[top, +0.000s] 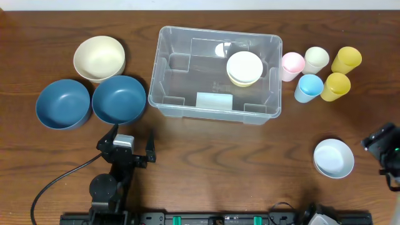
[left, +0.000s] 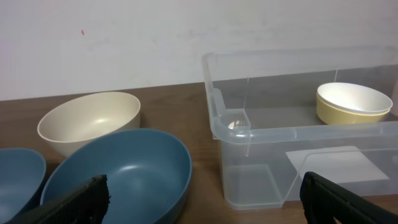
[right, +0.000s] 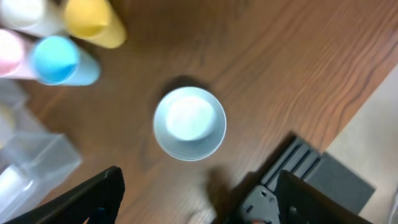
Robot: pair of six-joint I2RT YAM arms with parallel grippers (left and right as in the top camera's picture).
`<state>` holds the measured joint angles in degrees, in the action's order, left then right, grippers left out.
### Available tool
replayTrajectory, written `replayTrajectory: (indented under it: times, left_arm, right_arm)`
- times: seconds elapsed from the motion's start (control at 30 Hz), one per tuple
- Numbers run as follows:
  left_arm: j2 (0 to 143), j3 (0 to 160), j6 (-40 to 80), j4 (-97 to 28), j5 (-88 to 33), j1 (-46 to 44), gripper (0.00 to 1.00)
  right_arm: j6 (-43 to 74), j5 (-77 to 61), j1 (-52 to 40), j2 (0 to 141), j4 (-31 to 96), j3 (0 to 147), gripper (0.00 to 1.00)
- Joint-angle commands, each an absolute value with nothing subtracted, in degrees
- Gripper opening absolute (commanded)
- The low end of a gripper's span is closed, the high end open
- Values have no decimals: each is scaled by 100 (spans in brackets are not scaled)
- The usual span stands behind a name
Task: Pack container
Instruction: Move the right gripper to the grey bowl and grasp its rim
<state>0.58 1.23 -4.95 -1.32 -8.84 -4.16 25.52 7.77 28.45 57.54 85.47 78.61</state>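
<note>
Next, my right gripper grabs the small light-grey bowl by its rim [top: 352, 156] [right: 223, 121] to pack the clear plastic container.
The clear plastic container [top: 164, 69] stands at the middle back of the table, with small cream and yellow bowls [top: 244, 67] stacked inside at its right. It also shows in the left wrist view [left: 249, 134] with the bowls [left: 353, 102]. My left gripper [top: 129, 147] is open and empty, near the table's front, facing a big blue bowl [left: 118, 177] and the container. My right gripper [right: 199, 205] is open and empty above the table at the far right [top: 382, 140], next to a small light-grey bowl [right: 189, 122].
A big cream bowl [top: 99, 57] and two big blue bowls [top: 62, 104] [top: 119, 99] sit left of the container. Pink [top: 292, 64], cream [top: 316, 59], light-blue [top: 309, 87] and two yellow cups [top: 346, 59] [top: 335, 86] stand to its right. The light-grey bowl [top: 333, 157] is at front right.
</note>
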Motion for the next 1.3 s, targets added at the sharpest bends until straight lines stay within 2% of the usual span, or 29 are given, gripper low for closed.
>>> replayTrajectory:
  times: [0.0,0.33,0.73,0.83,0.9,1.0,1.1,1.13,1.27]
  left_arm:
    - [23,23,-550,-320,-987,-388,98]
    - [23,23,-550,-320,-987,-388,98]
    - [23,23,-550,-320,-987,-388,98]
    - [23,23,-552,-320,-987,-388,98]
    - [23,23,-550,-320,-987,-388,98]
    - [23,23,-550,-320,-987,-388,98]
    - [23,23,-550,-320,-987,-388,98]
    - [23,23,-550,-320,-987,-388,98]
    - [23,23,-550,-320,-987,-388,98]
  right_arm:
    - [2989,812,2998,5671,8101,6737,79]
    - [3540,307,3006,6090,5854,4136,77]
    - [3579,276,3004,6930,4471,3194,74]
    - [3577,279,3004,7091,4320,3157,63]
    - [3577,279,3004,7137,4278,3157,44]
    - [3575,276,3004,7137,4261,3157,29]
    - [3551,270,3004,7137,4283,3157,6]
    - [3551,270,3004,7137,4307,3157,1]
    - [3319,67,2993,7137,4329,3157,1]
